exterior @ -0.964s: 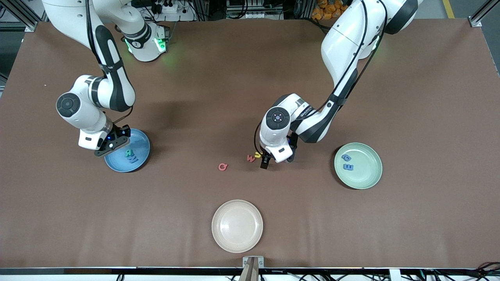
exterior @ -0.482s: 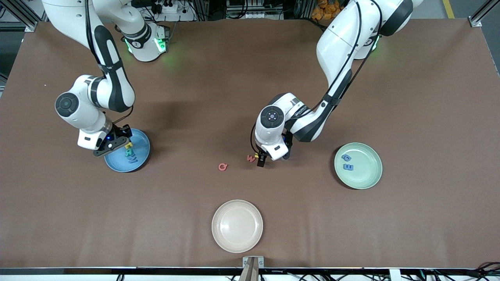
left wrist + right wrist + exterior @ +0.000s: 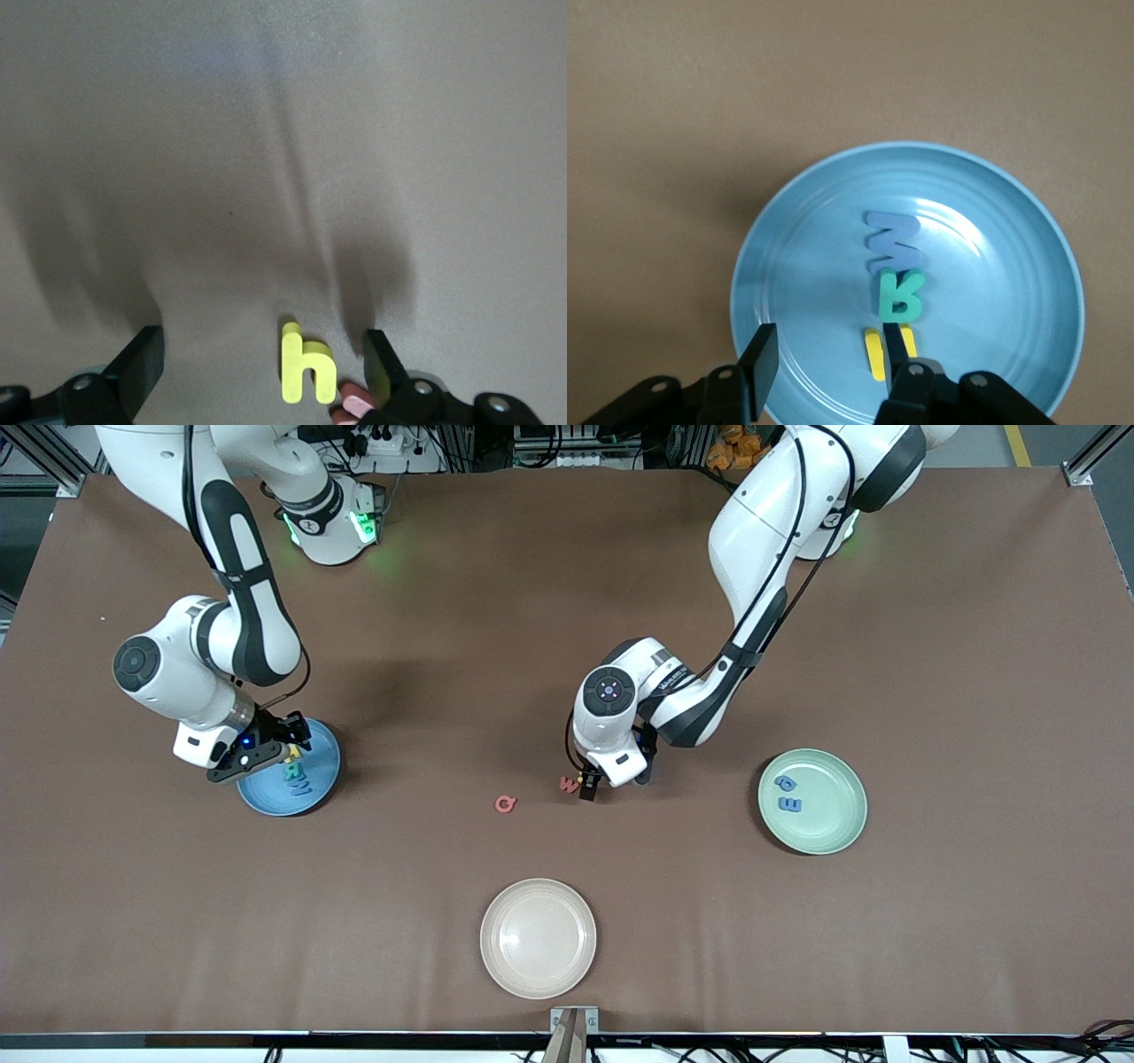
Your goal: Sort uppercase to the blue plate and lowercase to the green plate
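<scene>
The fingers of my left gripper reach down beside the yellow h, so it is now time to close on it.
My left gripper hangs open low over the table, its fingers on either side of the yellow h. The red m lies right beside one finger, and the red Q a little toward the right arm's end. My right gripper is open over the blue plate, nothing between its fingers. In that plate lie the blue W, teal R and yellow H, the H partly hidden by one finger. The green plate holds two blue lowercase letters.
A beige plate sits near the table's front edge, nearer the front camera than the Q. Bare brown table lies between the blue plate and the loose letters.
My right gripper has opened and the yellow H now lies in the blue plate. My left gripper has shifted over the yellow h, toward the red m.
</scene>
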